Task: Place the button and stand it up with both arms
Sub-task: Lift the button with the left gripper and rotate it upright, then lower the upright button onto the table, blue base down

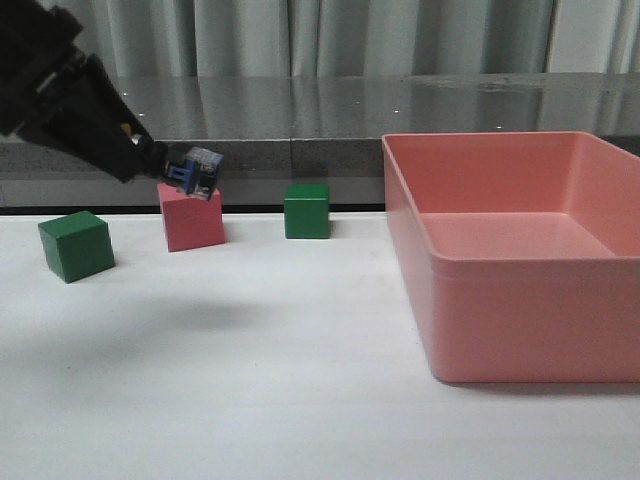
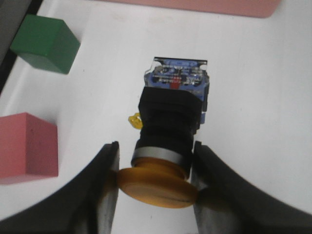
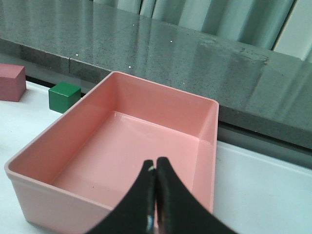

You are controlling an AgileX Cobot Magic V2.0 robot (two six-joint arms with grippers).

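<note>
My left gripper should keep its hold on the yellow-capped end of the button [image 1: 192,172] for now, because the blue-clear base is hanging tipped sideways, high above the white table. It should turn the button upright and lower it about 8 cm first, then open to let go.
My left gripper [image 1: 150,155] is shut on the button [image 1: 192,172] and holds it in the air above the white table, in front of the pink cube [image 1: 191,217]. In the left wrist view the fingers [image 2: 109,168] clamp the yellow mushroom cap [image 2: 158,185], while the silver collar, black body and blue-clear base [image 2: 178,78] point away from the gripper [image 2: 156,178]. My right gripper [image 3: 156,195] is shut and empty, hovering over the near rim of the pink bin [image 3: 161,126]. The right arm is out of the front view.
A large pink bin [image 1: 610,250] fills the right side of the table. A green cube [image 1: 76,245] sits at the left and another green cube [image 1: 306,210] at the middle back. A grey ledge runs behind the table.
</note>
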